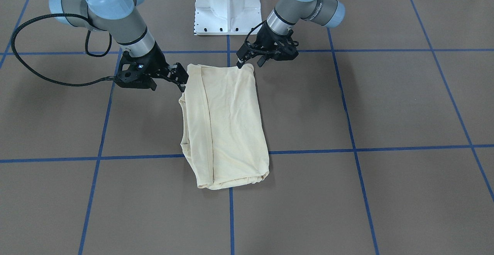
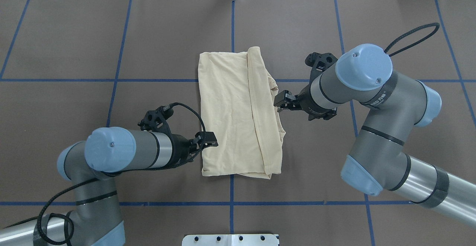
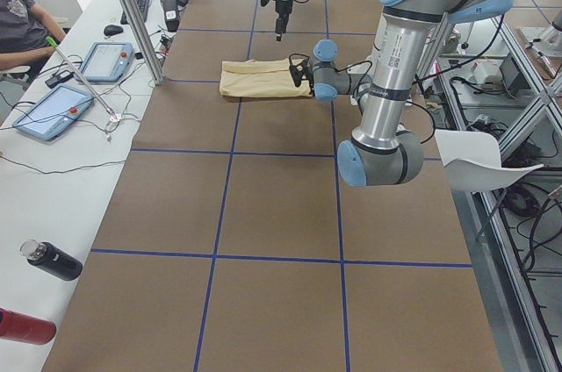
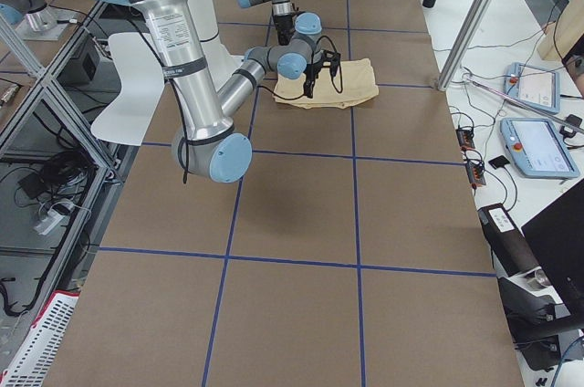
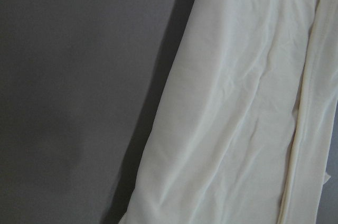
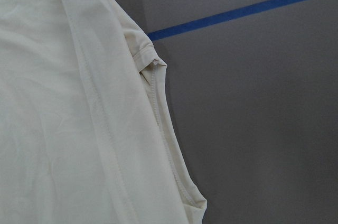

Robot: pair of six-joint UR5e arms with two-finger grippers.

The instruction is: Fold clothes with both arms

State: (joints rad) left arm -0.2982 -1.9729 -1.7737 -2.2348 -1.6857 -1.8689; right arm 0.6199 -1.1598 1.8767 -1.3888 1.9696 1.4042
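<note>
My left gripper should go lower before it closes on the shirt. Its fingers are above the robot-side corner [image 1: 249, 68], so they would miss the shirt if I closed now.
The clothes are one pale cream shirt [image 1: 227, 124] [image 2: 234, 112], lying folded into a long rectangle at the middle of the brown table. A narrower folded strip runs along its side toward my right arm. No print shows. My left gripper [image 1: 250, 63] [image 2: 208, 139] sits at the shirt's robot-side corner, jaws apart, with nothing visibly pinched. My right gripper [image 1: 181, 78] [image 2: 279, 102] stands open just off the opposite long edge, next to the strip. Both wrist views show only cloth [image 5: 237, 102] [image 6: 63, 129] and table, and no fingers.
The white pedestal base [image 1: 227, 8] stands at the robot's edge of the table. Blue tape lines [image 2: 232, 22] grid the brown surface. In the left side view, a bench holds tablets [image 3: 53, 113] and bottles [image 3: 53, 260], with a seated person [image 3: 18, 21] beyond.
</note>
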